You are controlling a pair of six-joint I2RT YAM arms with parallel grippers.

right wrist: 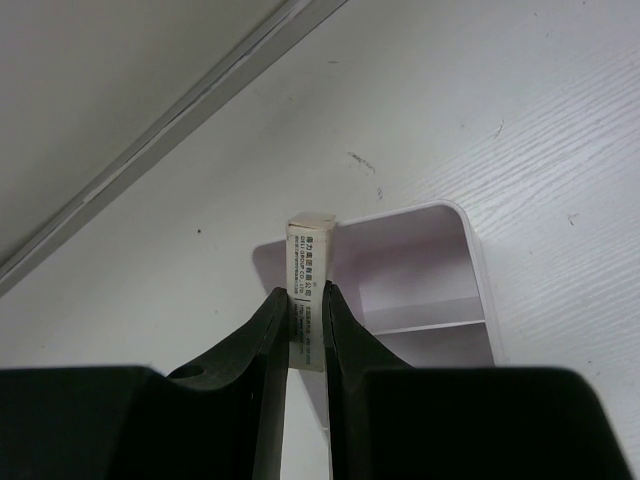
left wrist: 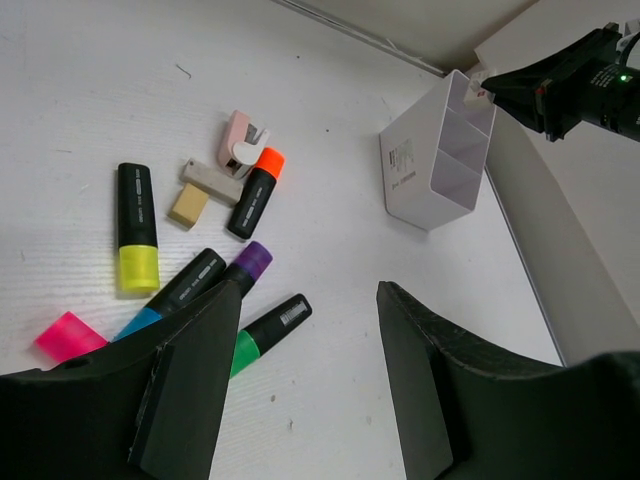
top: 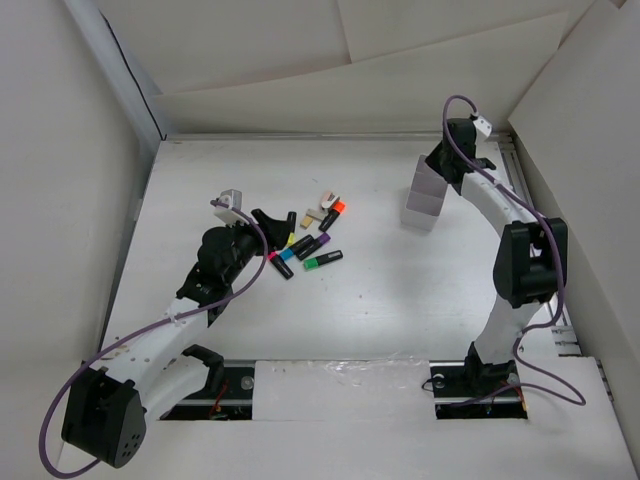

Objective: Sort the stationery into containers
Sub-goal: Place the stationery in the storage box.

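The white printed eraser hangs over the organiser's open end section, so it is time for my right gripper to open now.
Several stubby markers lie in a cluster left of centre. The left wrist view shows yellow, orange, purple, green, blue and pink ones, plus a beige eraser and a grey one. My left gripper is open and empty, just above the cluster's near side. The white organiser stands at the right. My right gripper is shut on a white printed eraser, held above the organiser's edge.
A small pink and white clip-like item lies beyond the erasers. White walls enclose the table on the left, back and right. A metal rail runs along the right edge behind the organiser.
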